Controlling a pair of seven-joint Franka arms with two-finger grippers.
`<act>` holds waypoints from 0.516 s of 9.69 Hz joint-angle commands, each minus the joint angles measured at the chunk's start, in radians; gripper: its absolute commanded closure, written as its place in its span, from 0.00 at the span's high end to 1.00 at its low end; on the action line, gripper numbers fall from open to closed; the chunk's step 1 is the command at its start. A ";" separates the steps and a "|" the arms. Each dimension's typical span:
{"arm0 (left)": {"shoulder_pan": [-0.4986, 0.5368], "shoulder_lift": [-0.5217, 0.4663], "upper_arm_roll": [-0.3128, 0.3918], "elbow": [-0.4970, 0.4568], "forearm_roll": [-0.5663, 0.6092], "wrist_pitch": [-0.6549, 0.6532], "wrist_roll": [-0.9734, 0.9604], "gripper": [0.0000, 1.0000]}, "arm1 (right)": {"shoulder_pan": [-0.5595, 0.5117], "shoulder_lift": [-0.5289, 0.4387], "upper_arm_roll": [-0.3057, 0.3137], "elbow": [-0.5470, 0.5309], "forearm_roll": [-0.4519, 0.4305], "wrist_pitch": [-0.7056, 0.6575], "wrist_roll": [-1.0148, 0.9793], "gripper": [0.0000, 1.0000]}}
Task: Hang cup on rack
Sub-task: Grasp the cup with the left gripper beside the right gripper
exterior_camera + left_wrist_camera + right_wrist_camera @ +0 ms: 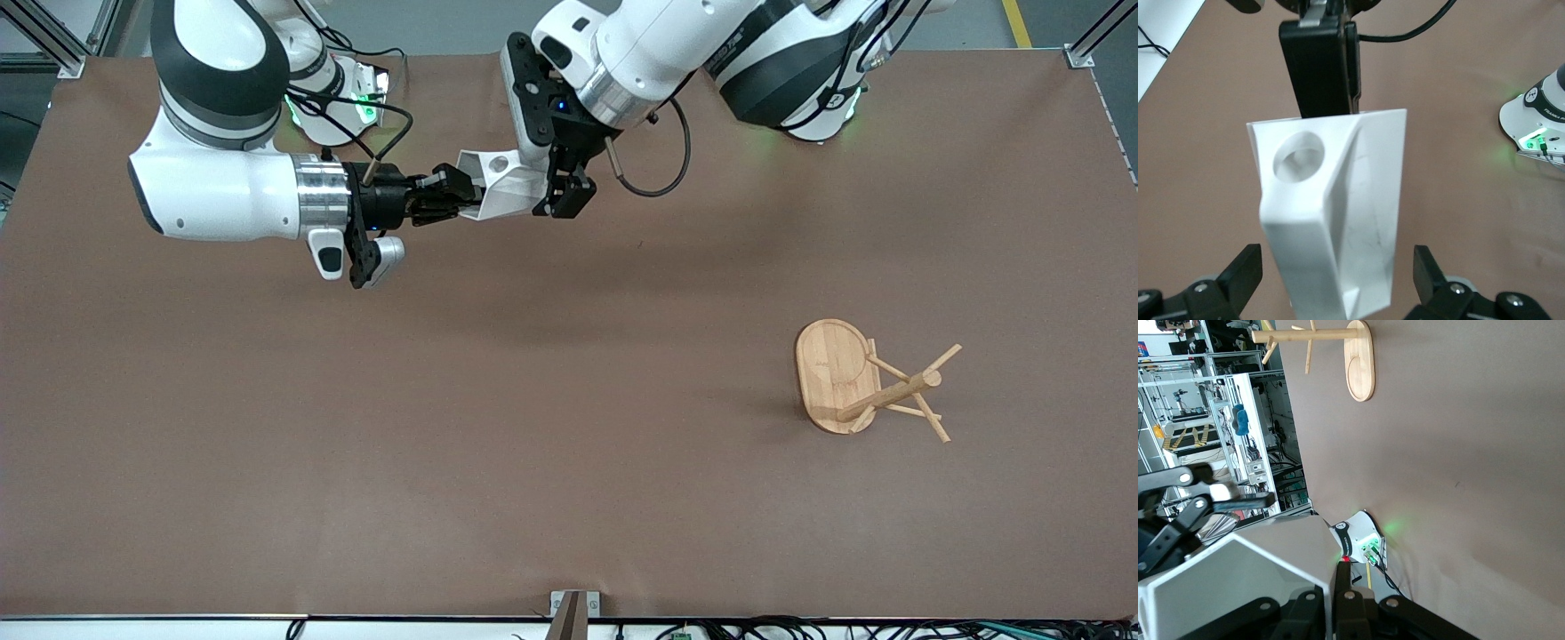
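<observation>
I will grip the white cup by its faceted body [488,196] with my left gripper. Its round hole [499,164] will stay free to hang on the rack.
The white faceted cup [500,185] is held up in the air over the table's part near the arm bases, its blocky handle with the round hole facing up. My right gripper [452,196] is shut on the cup's rim wall, which sits between its fingers in the right wrist view [1335,587]. My left gripper [562,190] is open. Its fingers [1245,272] stand on either side of the cup [1338,213] with a gap on both sides. The bamboo rack [876,389] stands on its oval base toward the left arm's end of the table, much nearer to the front camera. It also shows in the right wrist view [1361,360].
The brown table [533,427] lies between the cup and the rack. The arm bases [342,89] with cables stand along the table's edge near the cup.
</observation>
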 commanded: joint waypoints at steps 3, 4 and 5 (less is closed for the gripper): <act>-0.021 0.051 -0.002 -0.012 0.029 0.034 -0.004 0.92 | -0.006 -0.049 0.004 -0.025 0.025 0.004 0.035 0.00; -0.021 0.049 -0.002 -0.012 0.029 0.034 -0.009 0.48 | -0.004 -0.052 0.004 -0.024 0.025 0.005 0.037 0.00; -0.021 0.048 -0.002 -0.012 0.029 0.034 -0.022 0.12 | -0.004 -0.054 0.004 -0.024 0.025 0.005 0.037 0.00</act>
